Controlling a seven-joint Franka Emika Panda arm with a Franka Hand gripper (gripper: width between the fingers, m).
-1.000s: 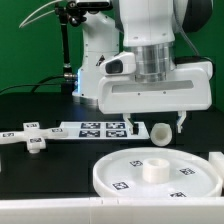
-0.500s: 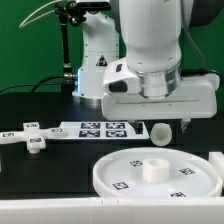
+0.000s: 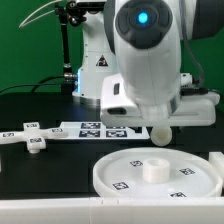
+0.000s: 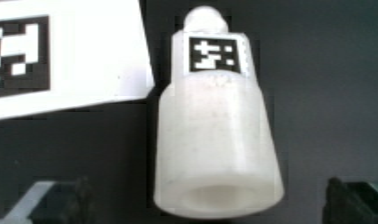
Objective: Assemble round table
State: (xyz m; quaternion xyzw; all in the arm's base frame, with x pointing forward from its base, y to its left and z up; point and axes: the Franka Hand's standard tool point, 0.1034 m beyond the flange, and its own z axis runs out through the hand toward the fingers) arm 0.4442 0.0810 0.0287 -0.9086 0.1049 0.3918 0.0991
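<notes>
My gripper takes hold of the leg by its wide hollow end (image 4: 220,190) next, so the leg's narrow end stays free to enter the disc's middle.
The short white cylinder leg (image 4: 212,120) lies on its side on the black table, a square tag (image 4: 211,52) near its narrow end. My gripper (image 4: 207,202) is open, with one dark finger (image 4: 51,200) on each side of the leg's wide hollow end, apart from it. In the exterior view the leg (image 3: 160,131) peeks out under the arm's hand. The large rimmed round disc (image 3: 120,180) lies flat at the front, a small hub at its middle. The cross-shaped base (image 3: 30,138) lies at the exterior view's left.
The marker board (image 3: 95,128) lies flat between the cross-shaped base and the leg; its corner shows in the wrist view (image 4: 44,60) beside the leg. A black stand and the white robot body rise at the back.
The arm's wrist has tilted and swung down over the leg, so the hand now hides the fingers in the exterior view. The leg, disc and base have not moved.
</notes>
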